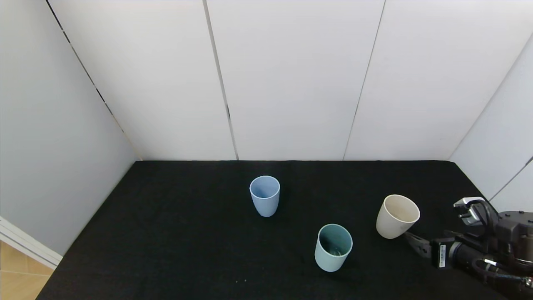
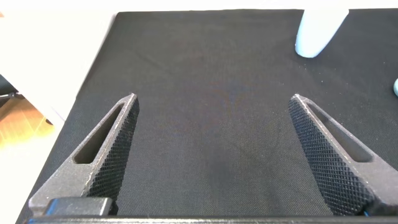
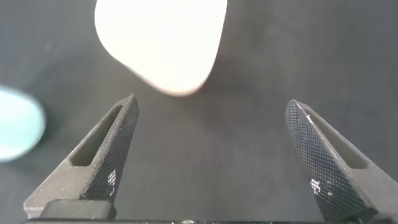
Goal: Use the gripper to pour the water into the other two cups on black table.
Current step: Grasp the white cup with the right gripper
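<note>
The right gripper grabs the cream cup by its outer side (image 1: pixel 388 223) next, so the cream cup's rim stays free to pour into the blue cup (image 1: pixel 265 196).
On the black table (image 1: pixel 175 233) stand a pale blue cup (image 1: pixel 265 196), a mint-teal cup (image 1: pixel 333 248) and a cream-beige cup (image 1: pixel 397 216). A faint glint shows at the teal cup's bottom; I see no water elsewhere. My right gripper (image 1: pixel 413 241) is open and empty, low at the table's right, just short of the cream cup's base. In the right wrist view the gripper (image 3: pixel 211 102) has the cream cup (image 3: pixel 165 43) ahead of its jaws and the teal cup (image 3: pixel 18 124) off to one side. My left gripper (image 2: pixel 212 99) is open and empty over bare table, out of the head view.
White panel walls close the table at the back and both sides. The blue cup (image 2: pixel 317 34) shows far ahead in the left wrist view. The table's left edge (image 2: pixel 81 93) borders a white strip and wooden floor (image 1: pixel 16 275).
</note>
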Robot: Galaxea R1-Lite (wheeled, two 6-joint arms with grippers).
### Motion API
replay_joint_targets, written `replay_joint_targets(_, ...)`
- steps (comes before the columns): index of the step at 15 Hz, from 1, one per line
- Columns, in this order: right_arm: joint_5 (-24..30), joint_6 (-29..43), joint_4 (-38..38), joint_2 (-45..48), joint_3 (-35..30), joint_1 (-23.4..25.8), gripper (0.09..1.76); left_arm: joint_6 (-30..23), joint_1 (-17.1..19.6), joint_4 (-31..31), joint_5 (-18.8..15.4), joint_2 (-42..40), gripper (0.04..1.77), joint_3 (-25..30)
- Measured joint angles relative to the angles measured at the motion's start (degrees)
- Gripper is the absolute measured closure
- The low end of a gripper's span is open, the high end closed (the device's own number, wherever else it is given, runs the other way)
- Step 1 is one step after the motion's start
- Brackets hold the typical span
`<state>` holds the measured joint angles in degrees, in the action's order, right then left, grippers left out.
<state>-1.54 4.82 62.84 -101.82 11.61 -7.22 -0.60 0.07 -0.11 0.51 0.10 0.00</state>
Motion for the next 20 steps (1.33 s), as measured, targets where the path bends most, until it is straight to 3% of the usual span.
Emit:
replay_joint_targets(4,-0.37,0.8,2.58,-5.73,2.58,0.0,0.14,0.0,0.0,0.0,0.0,0.0,0.09,0.0)
replay_joint_targets(9,-0.44,0.94,2.78,-8.85,5.17,-2.71,0.14,0.0,0.0,0.0,0.0,0.0,0.09,0.0)
replay_joint_targets(20,-0.61,0.72,2.71,-13.95,13.56,-3.39,0.14,0.02,0.0,0.0,0.0,0.0,0.09,0.0)
